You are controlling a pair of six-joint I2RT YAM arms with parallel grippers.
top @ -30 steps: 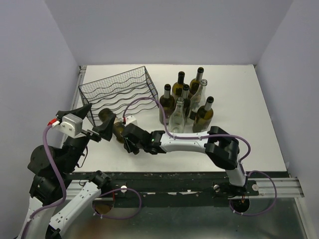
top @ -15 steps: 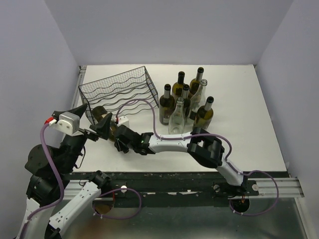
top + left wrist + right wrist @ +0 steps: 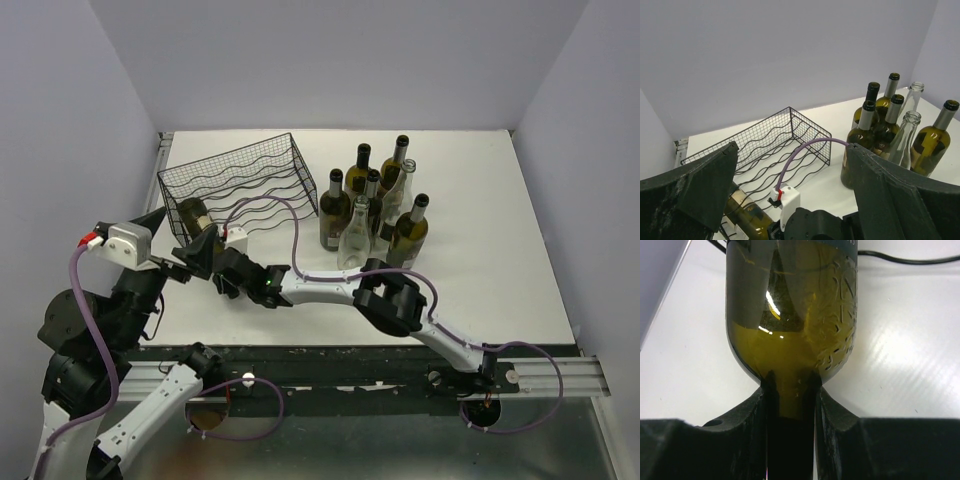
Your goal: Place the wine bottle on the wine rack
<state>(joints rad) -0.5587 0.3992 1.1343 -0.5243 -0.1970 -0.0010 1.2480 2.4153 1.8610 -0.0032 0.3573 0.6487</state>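
Only the bottle's base is among the rack's wires and it would end crooked, short of its place, if I opened now, so my right gripper should keep holding the bottle and move about 6 cm outward and about 6 cm to the left first, then let go.
The wine bottle is dark olive glass and lies on its side, its base end among the wires at the front left corner of the black wire wine rack. My right gripper reaches far left and is shut on the bottle's neck; in the right wrist view its jaws clamp the neck below the bottle's shoulder. My left gripper is open and hovers above the bottle. In the left wrist view the bottle and rack lie between its fingers.
Several upright bottles, green and clear, stand in a cluster right of the rack and show in the left wrist view. The right arm's purple cable arcs over the rack's front. The back wall is close behind the rack.
My right arm has stretched further left, sliding the bottle base-first to the rack's front left corner. My left gripper has shifted a little left and stays open.
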